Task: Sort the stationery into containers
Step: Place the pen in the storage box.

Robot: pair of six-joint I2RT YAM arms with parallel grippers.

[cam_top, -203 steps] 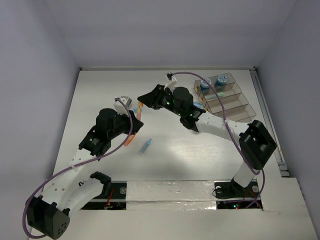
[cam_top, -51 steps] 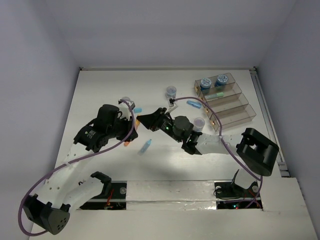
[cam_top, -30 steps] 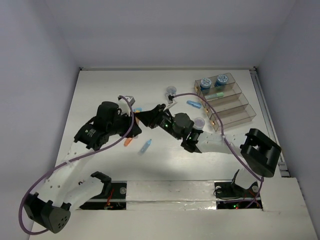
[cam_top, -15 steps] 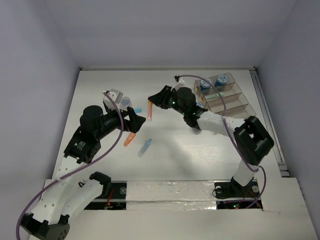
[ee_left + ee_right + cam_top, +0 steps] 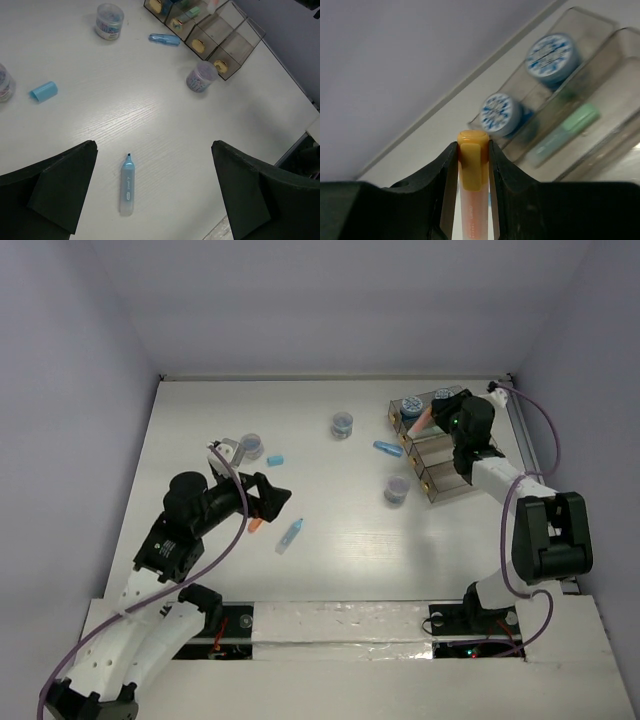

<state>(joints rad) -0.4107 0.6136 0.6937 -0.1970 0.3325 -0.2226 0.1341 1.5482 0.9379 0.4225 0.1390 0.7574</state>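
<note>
The robot's right gripper should keep holding the orange stick until the stick is inside the bin, because the orange stick's lower end (image 5: 413, 432) slants past the green stick's bin's side (image 5: 405, 443). The gripper should move about 8 cm to the right and about 6 cm down first, then let go.
My right gripper (image 5: 430, 420) hangs over the back end of the clear containers (image 5: 470, 455), shut on an orange stick (image 5: 472, 172) with a yellow cap. Two blue jars (image 5: 553, 56) sit in the rearmost bin, and a green stick (image 5: 565, 131) lies in the bin beside it. My left gripper (image 5: 155, 195) is open above the table, with a light-blue stick (image 5: 128, 186) lying between its fingers (image 5: 60, 192) far below. Another orange stick (image 5: 255, 525) lies on the table near that gripper.
Three grey-lidded jars (image 5: 343, 424) (image 5: 250, 445) (image 5: 397, 488) stand on the table. A blue stick (image 5: 387, 448) lies just left of the containers, and a short blue piece (image 5: 275, 459) lies near the left jar. The table's near edge (image 5: 235, 227) is well in front of my left gripper.
My left gripper has opened and drawn back toward the near left. My right arm has swung the orange stick from the table's middle to above the containers.
</note>
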